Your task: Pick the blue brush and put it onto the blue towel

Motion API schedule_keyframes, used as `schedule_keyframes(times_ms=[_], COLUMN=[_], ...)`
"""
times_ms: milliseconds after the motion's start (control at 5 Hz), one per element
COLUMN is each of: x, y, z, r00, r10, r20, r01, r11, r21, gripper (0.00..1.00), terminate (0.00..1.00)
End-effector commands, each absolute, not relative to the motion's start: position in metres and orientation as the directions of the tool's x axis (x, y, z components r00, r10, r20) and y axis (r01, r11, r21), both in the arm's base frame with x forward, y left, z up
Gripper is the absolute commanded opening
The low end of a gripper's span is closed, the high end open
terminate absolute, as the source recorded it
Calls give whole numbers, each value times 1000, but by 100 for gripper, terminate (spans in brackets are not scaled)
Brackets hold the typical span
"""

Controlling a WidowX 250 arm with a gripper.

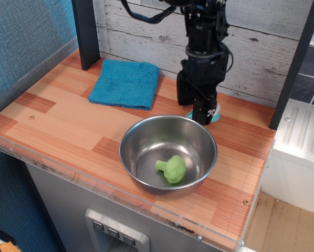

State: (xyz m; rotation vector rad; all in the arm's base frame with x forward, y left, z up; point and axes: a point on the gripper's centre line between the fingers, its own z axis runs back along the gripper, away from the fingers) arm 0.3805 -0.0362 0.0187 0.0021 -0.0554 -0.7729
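Observation:
The blue brush [216,113] has to go onto the blue towel [124,83], so I should grab the brush with my gripper next, by its neck beside the bristles.
The blue brush [216,113] lies on the wooden counter just behind the steel bowl, and only slivers of its teal head and white bristles show past the gripper. My gripper [196,109] is down over the brush, its black fingers [206,107] spread on either side of it, and it looks open. I cannot tell whether the fingers touch the brush. The blue towel [124,83] lies flat at the back left of the counter, well to the left of the gripper.
A steel bowl [122,149] with a green toy vegetable [171,169] inside stands right in front of the gripper. A dark post [85,32] stands at the back left, a white plank wall [251,47] runs behind, and the counter's front edge [115,191] is near.

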Motion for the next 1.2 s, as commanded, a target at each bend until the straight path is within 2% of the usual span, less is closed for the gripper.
schedule_keyframes(times_ms=[0,200,800,1000], x=[394,391,387,390], y=[-30,-30,-32,-31], z=[26,23,33,51], r00=[711,703,660,649], r10=[-701,-709,-749,-757], r20=[65,51,49,77], r01=[697,707,747,755], r11=[714,705,662,653], r21=[72,56,63,56], gripper=[100,0,0,0], terminate=[0,0,0,0])
